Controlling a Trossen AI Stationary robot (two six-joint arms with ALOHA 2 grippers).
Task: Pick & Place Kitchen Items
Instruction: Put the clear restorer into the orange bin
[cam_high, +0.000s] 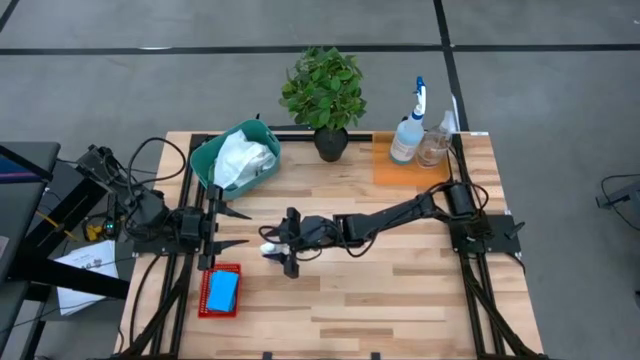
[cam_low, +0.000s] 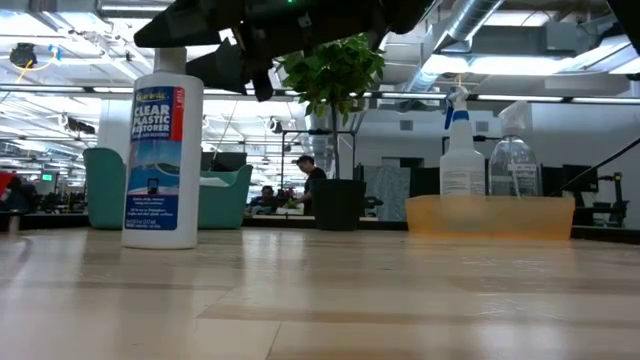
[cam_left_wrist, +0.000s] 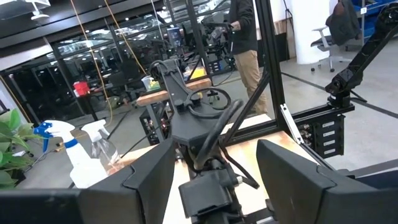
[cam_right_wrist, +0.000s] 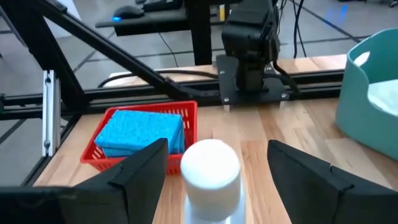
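Observation:
The right gripper will next pick up the bottle by its white cap (cam_high: 268, 249). Then it can put the small white labelled bottle on the orange tray (cam_high: 388, 175).
A small white labelled bottle (cam_low: 161, 150) stands upright on its base near the table's middle. My right gripper (cam_right_wrist: 217, 148) is open, reaching in from the table's right. Its two fingers stand on either side of the bottle's white cap (cam_right_wrist: 211, 165) with gaps on both sides, touching nothing. In the high view the gripper (cam_high: 289, 246) covers most of the bottle (cam_high: 269, 249). My left gripper (cam_high: 238, 228) waits open at the left edge, pointing level toward the right. A blue sponge (cam_high: 221, 290) lies in a red basket (cam_high: 206, 298). A white cloth (cam_high: 242, 160) lies in a teal bin (cam_high: 205, 160).
A white spray bottle and a clear one stand on an orange tray (cam_high: 392, 170) at the back right. A leafy plant in a black pot (cam_high: 326, 95) stands at the far edge's middle. Bare wood stretches along the table's near side.

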